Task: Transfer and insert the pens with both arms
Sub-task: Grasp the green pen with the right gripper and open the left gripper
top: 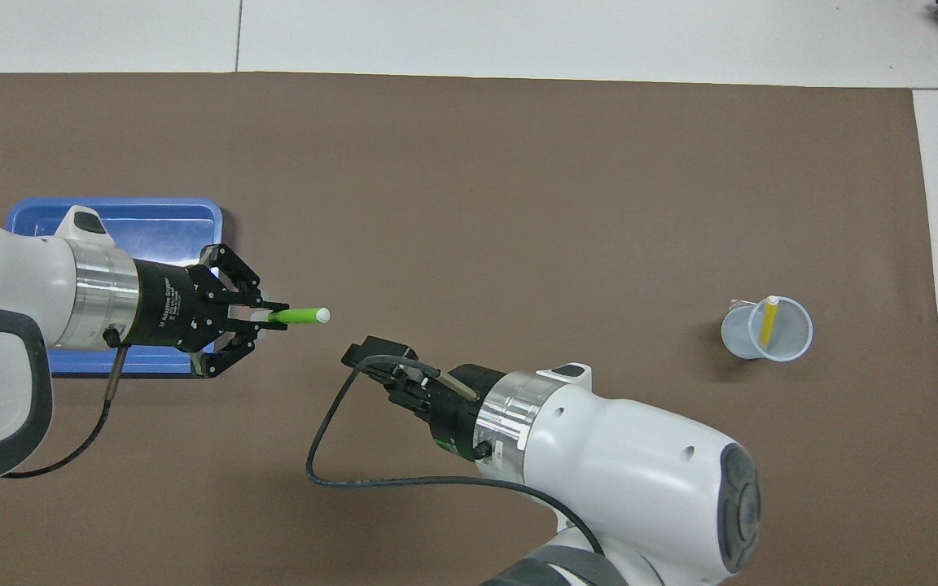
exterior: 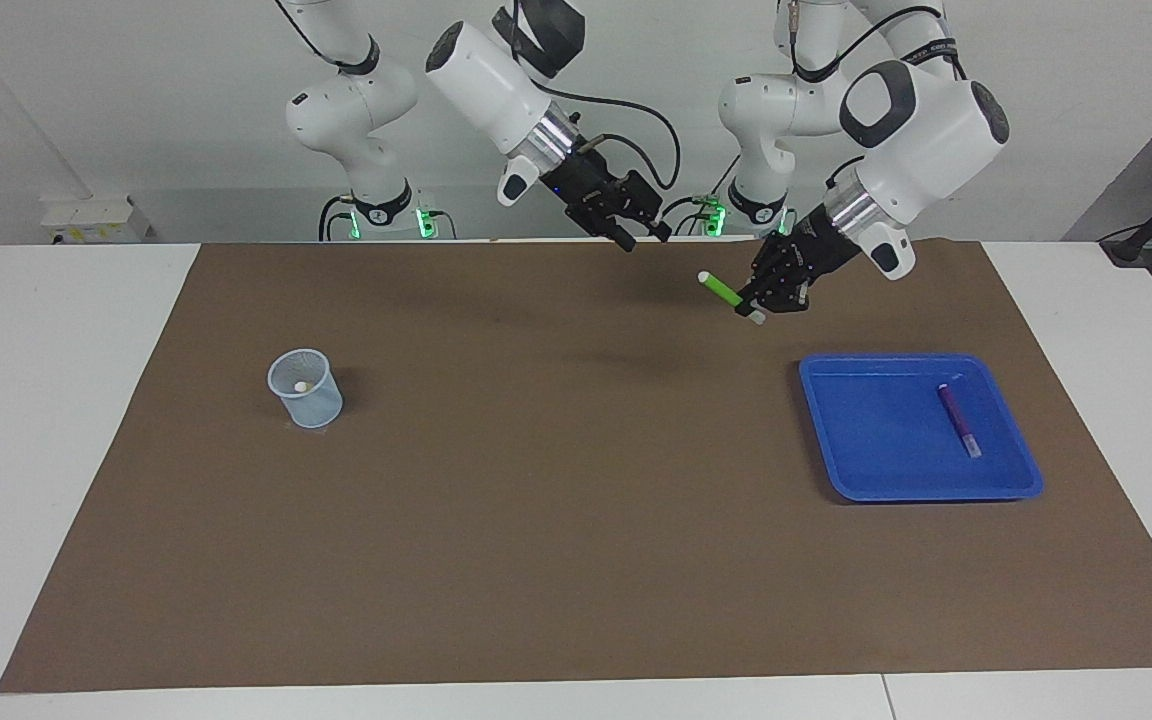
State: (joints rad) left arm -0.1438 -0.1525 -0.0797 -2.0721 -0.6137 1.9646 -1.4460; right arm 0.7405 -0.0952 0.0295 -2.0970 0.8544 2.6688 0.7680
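Observation:
The robot's right gripper should next grab the loose end of the green pen [exterior: 724, 291] that sticks out, because the fingers of the left gripper already hold the pen's other end.
My left gripper [exterior: 758, 300] is shut on the bright green pen [exterior: 724, 291] and holds it in the air over the brown mat, beside the blue tray [exterior: 876, 430]. The pen's free whitish end points toward my right gripper [exterior: 644, 240], which is open and empty in the air a short gap away. In the overhead view the green pen [top: 300, 315] sticks out of the left gripper [top: 253, 319] toward the right gripper [top: 371, 358]. The purple pen [exterior: 958, 420] lies in the tray. The yellow pen [top: 769, 319] stands in the clear cup [top: 766, 330].
The cup [exterior: 305, 388] stands on the brown mat [exterior: 556, 480] toward the right arm's end of the table. The tray [top: 151, 220] is toward the left arm's end. The green-lit bases [exterior: 376, 215] of my two white arms stand at the robots' edge of the table.

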